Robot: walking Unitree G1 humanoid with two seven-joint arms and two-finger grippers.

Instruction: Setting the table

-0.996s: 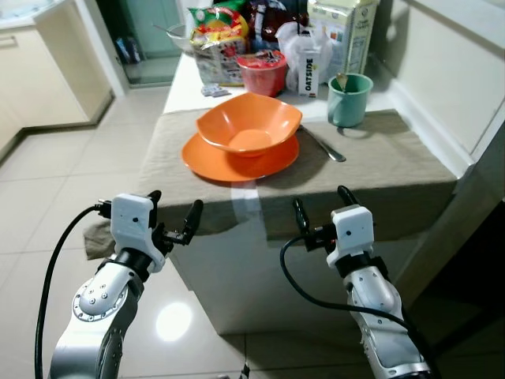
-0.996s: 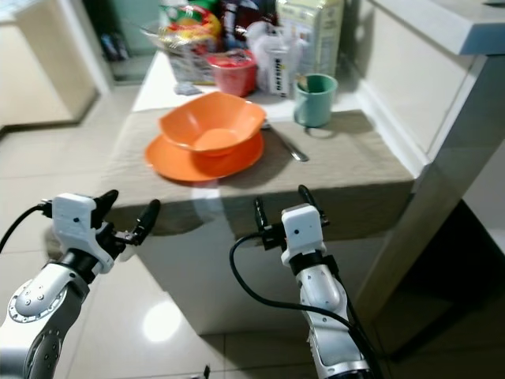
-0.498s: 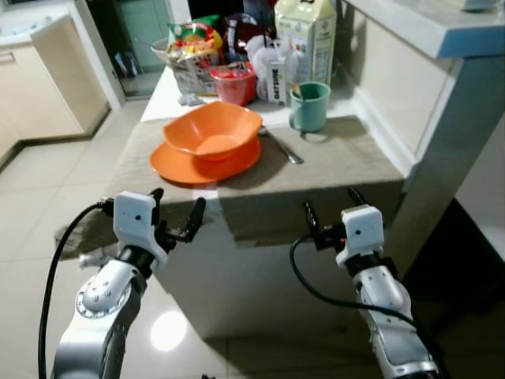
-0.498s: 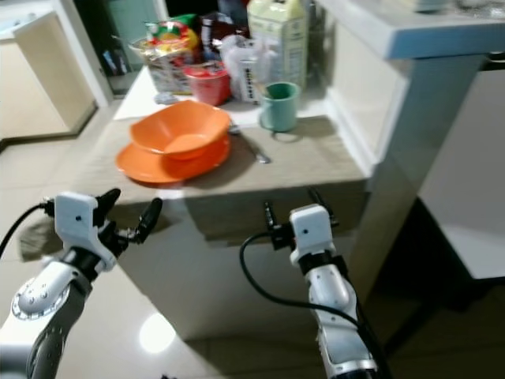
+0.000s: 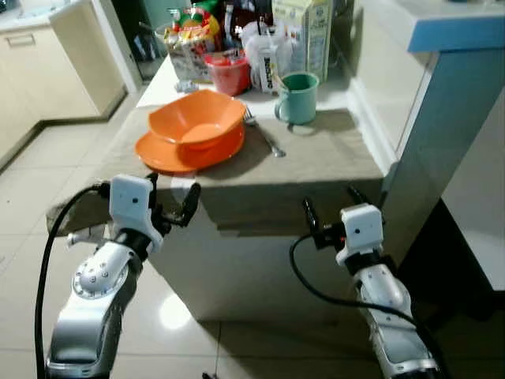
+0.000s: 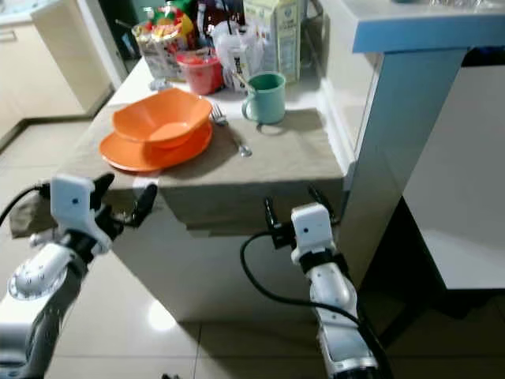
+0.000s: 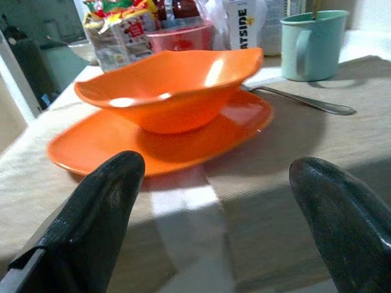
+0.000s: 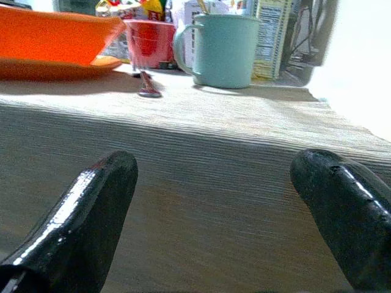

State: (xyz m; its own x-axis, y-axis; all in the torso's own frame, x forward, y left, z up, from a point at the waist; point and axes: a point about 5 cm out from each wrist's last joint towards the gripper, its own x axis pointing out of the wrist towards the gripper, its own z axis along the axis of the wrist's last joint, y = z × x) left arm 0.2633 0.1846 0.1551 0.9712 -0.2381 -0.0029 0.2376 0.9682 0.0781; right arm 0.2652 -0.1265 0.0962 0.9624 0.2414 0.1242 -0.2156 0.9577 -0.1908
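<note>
The left gripper grabs the orange bowl by its rim (image 5: 175,140) (image 7: 131,104) next, to set the table with the dishes apart.
An orange bowl (image 5: 197,124) sits in an orange plate (image 5: 170,155) on the beige tablecloth (image 5: 316,158). A metal utensil (image 5: 264,136) lies just right of the plate, and a teal mug (image 5: 298,99) stands behind it. My left gripper (image 5: 173,188) is open in front of the table's near edge, level with the plate (image 7: 110,149) and bowl (image 7: 177,91). My right gripper (image 5: 330,199) is open too, in front of the cloth's hanging front, facing the mug (image 8: 223,49). Neither holds anything.
Groceries crowd the table's far end: a milk carton (image 5: 304,31), a red cup (image 5: 227,73) and snack bags (image 5: 185,35). A white counter with a blue top (image 5: 442,79) borders the table on the right. Tiled floor (image 5: 47,174) and cabinets lie to the left.
The camera has shifted, so the table sits further left and smaller in view. Both arms have moved a little before the table edge with fingers still open.
</note>
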